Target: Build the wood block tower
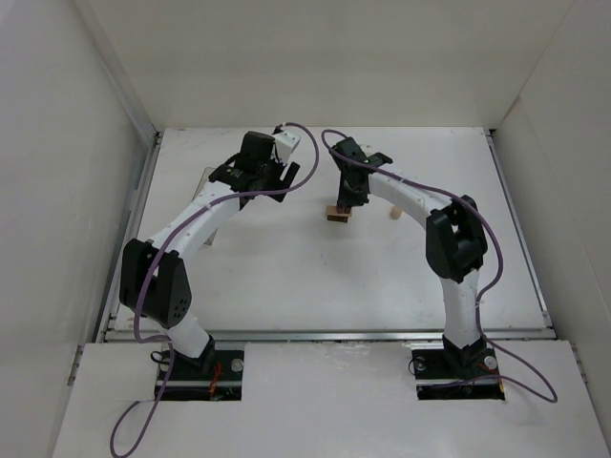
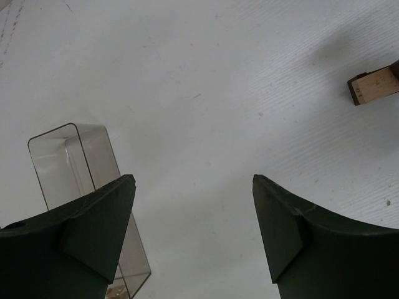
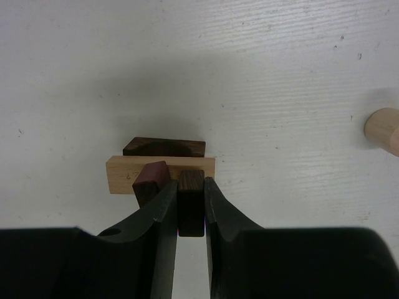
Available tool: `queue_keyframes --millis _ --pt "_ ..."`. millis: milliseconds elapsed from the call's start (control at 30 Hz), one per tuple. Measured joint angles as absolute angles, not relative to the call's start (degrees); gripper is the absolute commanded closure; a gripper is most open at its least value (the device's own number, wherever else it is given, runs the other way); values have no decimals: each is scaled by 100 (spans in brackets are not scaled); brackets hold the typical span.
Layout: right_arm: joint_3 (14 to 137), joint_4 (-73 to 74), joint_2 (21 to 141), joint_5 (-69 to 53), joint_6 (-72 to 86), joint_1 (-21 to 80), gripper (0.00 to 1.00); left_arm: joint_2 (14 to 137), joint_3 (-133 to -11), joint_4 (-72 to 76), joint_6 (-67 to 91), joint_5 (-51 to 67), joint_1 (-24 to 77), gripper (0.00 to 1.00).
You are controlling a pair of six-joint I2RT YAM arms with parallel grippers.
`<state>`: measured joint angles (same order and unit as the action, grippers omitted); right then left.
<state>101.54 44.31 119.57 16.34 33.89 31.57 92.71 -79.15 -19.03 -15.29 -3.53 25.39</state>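
Note:
My right gripper should open now. The dark brown block stands upright with its far end at the tan slab, so the block would end up beside the reddish-brown cube.
My right gripper [image 3: 191,180] is shut on a dark brown block [image 3: 191,202], held upright on top of the flat tan slab [image 3: 121,175]. A reddish-brown block stands on top of the slab, touching the left finger. A dark brown flat piece [image 3: 163,147] lies behind the slab. The pale beige cylinder [image 3: 383,129] lies apart at the right. From above, the right gripper [image 1: 346,202] hangs over the wood pieces [image 1: 338,214], with the cylinder [image 1: 393,214] beside them. My left gripper [image 2: 194,179] is open over bare table, with nothing between its fingers.
A clear plastic box [image 2: 75,162] lies on the table at the left finger of the left gripper. The tan slab [image 2: 374,86] shows at the far right of the left wrist view. White walls enclose the table on three sides.

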Motion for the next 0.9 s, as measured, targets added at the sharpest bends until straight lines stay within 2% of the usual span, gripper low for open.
queue_keyframes --millis 667,900 --pt "10154 4436 11963 1632 3326 3157 73 9271 -7915 -1905 -1529 -353 2539 27" --pt "10154 4436 11963 1632 3319 3157 72 9271 -7915 -1903 -1529 -353 2539 27"
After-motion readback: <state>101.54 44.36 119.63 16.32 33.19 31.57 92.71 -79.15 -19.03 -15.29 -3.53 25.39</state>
